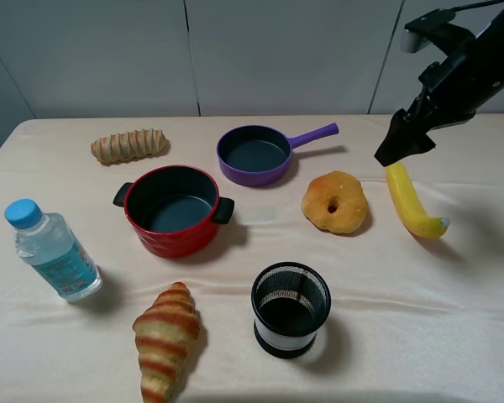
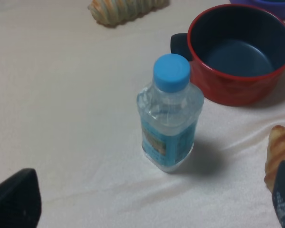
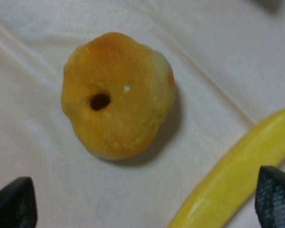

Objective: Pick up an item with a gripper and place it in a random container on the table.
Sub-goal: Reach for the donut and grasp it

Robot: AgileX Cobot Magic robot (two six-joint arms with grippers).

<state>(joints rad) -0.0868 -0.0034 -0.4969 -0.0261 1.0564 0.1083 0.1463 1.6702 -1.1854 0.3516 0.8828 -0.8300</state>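
Note:
I will next grab the doughnut with my right gripper by the thick side of its ring (image 1: 350,200), so that I can put it in the purple frying pan (image 1: 254,155).
The golden-yellow doughnut (image 1: 335,201) lies on the cream cloth table (image 1: 454,285), right of centre; it is in the upper left part of the right wrist view (image 3: 116,95). The purple frying pan (image 1: 254,155) sits behind it to the left, handle pointing right, with nothing in it. My right gripper (image 1: 405,144) hangs open and empty above the table, to the right of the doughnut and over the top end of the banana (image 1: 410,204). Its fingertips (image 3: 14,202) show at the edge of the right wrist view. My left gripper (image 2: 147,209) is open and empty, near the water bottle (image 2: 170,114); it is out of the high view.
A red two-handled pot (image 1: 172,208) stands at centre left, a black mesh cup (image 1: 291,309) at the front, a striped croissant (image 1: 166,337) at front left, a water bottle (image 1: 52,250) at far left, and a ridged bread roll (image 1: 129,145) at back left.

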